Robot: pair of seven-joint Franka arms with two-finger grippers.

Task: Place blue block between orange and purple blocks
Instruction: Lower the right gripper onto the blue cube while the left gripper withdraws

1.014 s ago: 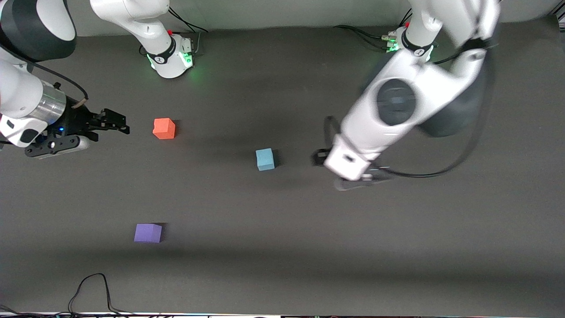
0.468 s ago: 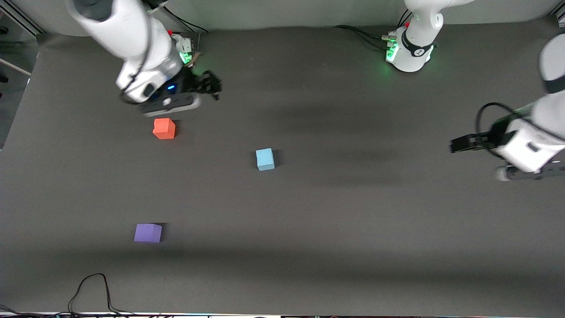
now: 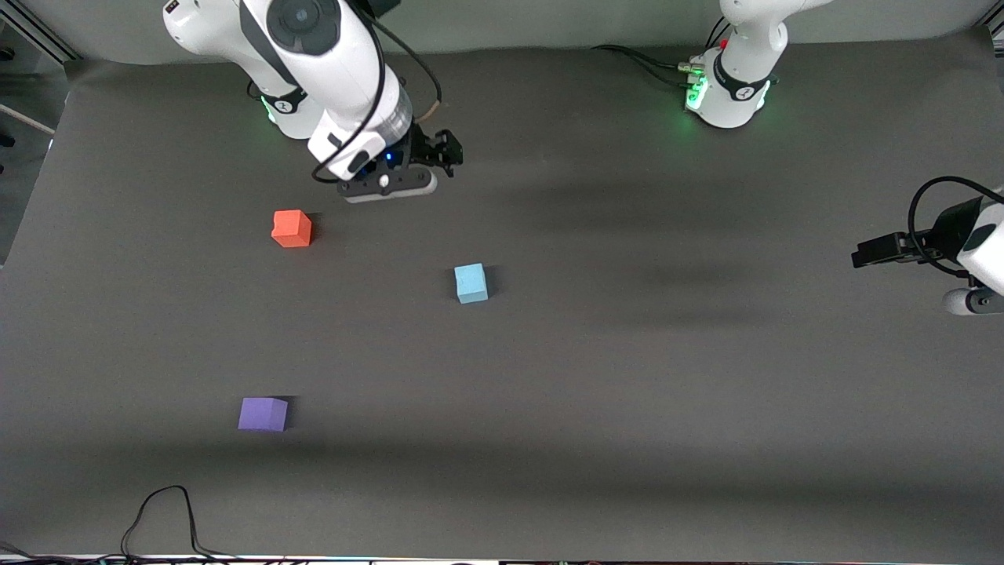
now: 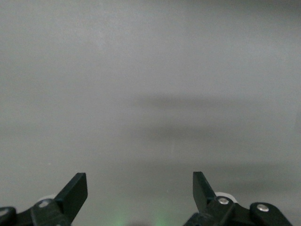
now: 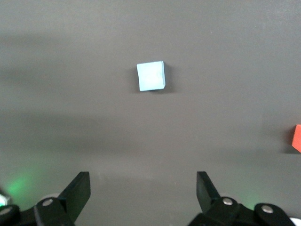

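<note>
The right gripper next needs to grab the blue block by its opposite sides, so that it can place the blue block (image 3: 471, 283) (image 5: 151, 76) between the orange and purple blocks.
The blue block (image 3: 471, 283) lies alone in the middle of the dark mat; it also shows in the right wrist view (image 5: 151, 76). The orange block (image 3: 292, 228) lies toward the right arm's end, farther from the front camera than the blue block, and its edge shows in the right wrist view (image 5: 297, 138). The purple block (image 3: 263, 413) lies nearer the front camera than the orange one. My right gripper (image 3: 449, 153) (image 5: 141, 188) is open and empty, up over the mat between its base and the blue block. My left gripper (image 3: 863, 256) (image 4: 140, 186) is open and empty over bare mat at the left arm's end.
A loose black cable (image 3: 165, 510) lies at the mat's edge nearest the front camera, toward the right arm's end. Cables (image 3: 643, 63) run along the mat beside the left arm's base (image 3: 729, 94).
My right gripper has swung from the right arm's end of the table to over the mat near the blue block. My left gripper has drawn away from the blue block to its own end. The blocks have not moved.
</note>
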